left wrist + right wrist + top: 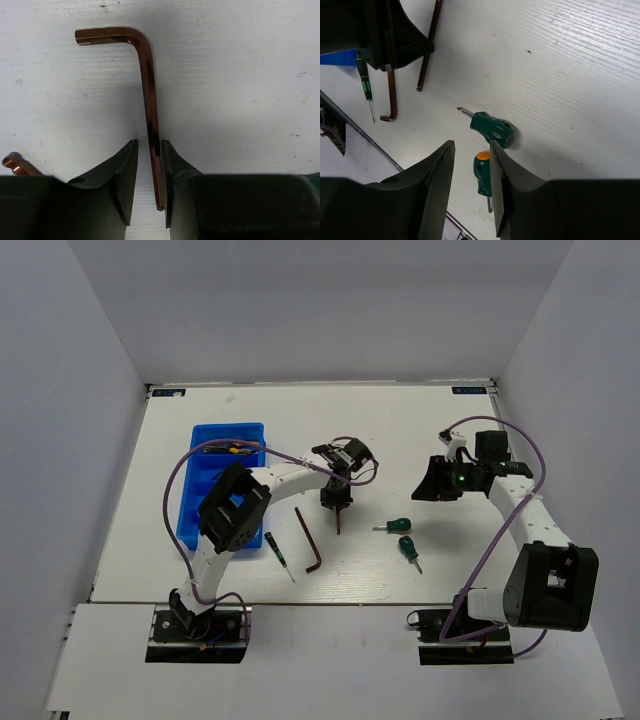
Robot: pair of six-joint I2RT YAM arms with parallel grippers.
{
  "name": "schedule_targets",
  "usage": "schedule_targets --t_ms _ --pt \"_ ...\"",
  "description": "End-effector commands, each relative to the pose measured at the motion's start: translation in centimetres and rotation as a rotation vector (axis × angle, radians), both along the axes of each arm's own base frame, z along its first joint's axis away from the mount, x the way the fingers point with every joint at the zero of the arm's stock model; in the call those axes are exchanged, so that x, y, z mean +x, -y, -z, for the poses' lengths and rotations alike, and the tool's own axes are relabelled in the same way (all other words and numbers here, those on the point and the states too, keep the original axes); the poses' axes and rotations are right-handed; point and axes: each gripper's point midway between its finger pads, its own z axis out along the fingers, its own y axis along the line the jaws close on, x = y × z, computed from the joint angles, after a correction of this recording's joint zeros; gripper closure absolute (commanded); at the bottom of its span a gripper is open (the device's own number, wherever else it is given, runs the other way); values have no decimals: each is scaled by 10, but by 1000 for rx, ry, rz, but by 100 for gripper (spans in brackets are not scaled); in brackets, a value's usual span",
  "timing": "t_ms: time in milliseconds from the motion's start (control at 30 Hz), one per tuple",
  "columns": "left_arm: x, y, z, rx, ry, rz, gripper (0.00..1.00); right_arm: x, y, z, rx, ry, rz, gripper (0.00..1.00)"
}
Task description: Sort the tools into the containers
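Observation:
The left gripper should close on the stem, because the dark hex key's stem [155, 151] is between the left gripper's fingers, down at the table.
My left gripper [336, 502] is low over the table, its jaws open around the straight shank of a dark L-shaped hex key [147, 75]. The shank lies on the table against the right finger [172, 165], with a gap to the left finger. A second hex key [308, 538] and a thin green-handled screwdriver [277, 552] lie to its left. Two stubby green-handled screwdrivers [397, 526] [409, 550] lie right of centre. My right gripper [440, 480] hangs open and empty above them [495, 131] [482, 177]. The blue tray [205, 510] holds yellow-handled pliers [232, 449].
White walls close in the table on the left, right and back. The tray stands at the left of the table, next to my left arm's elbow [235, 505]. The table's front edge [330, 603] runs just past the loose tools.

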Motion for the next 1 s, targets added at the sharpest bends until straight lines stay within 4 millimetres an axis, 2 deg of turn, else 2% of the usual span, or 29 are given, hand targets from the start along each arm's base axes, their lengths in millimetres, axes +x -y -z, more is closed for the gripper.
schedule_targets --t_ms 0,33,67,167,200,267,367,400,500,533,567,667,700,733,800,867,900,933,967 --pt "-3 -3 0 -21 -11 -14 64 5 -2 -21 26 54 -6 60" --pt "-3 -3 0 -21 -11 -14 67 5 -2 -20 28 49 -4 60" --pt "-4 -4 4 -14 -17 -14 78 5 -2 -20 29 49 -5 60" --pt "-7 -8 5 4 -28 -3 100 4 -1 -22 32 54 -4 60" --pt "-8 -12 5 22 -33 -5 100 5 -2 -22 37 54 -5 60" --pt "-3 -17 -7 48 5 18 100 4 -2 -20 41 44 -6 60" --pt "11 -22 -45 67 104 77 100 4 -2 -24 44 54 -5 60" --pt "19 -24 -68 74 167 114 100 3 -2 -24 48 53 -8 60" --pt "26 -29 -104 84 255 199 100 4 -2 -23 50 52 -7 60" --pt "30 -35 -116 109 294 216 100 4 -2 -23 50 52 -8 60" --pt "37 -43 -142 118 362 256 100 3 -3 -22 50 50 -8 60" --pt "45 -56 -173 162 466 344 100 4 -3 -23 50 54 -10 60" --pt "48 -56 -199 135 547 364 100 4 -2 -24 51 56 -8 60" --pt "49 -64 -201 158 571 394 100 4 -2 -23 50 55 -7 60" --pt "51 -70 -214 221 659 589 100 4 -2 -23 52 53 -6 60" --pt "49 -85 -236 222 810 592 100 4 -2 -22 50 54 -6 60" --pt "50 -93 -245 254 864 652 100 4 -2 -21 51 48 -3 60" --pt "52 -99 -244 258 923 653 100 4 -1 -22 52 51 -1 60" --pt "49 -111 -261 245 974 616 100 5 -1 -22 51 52 -2 60"
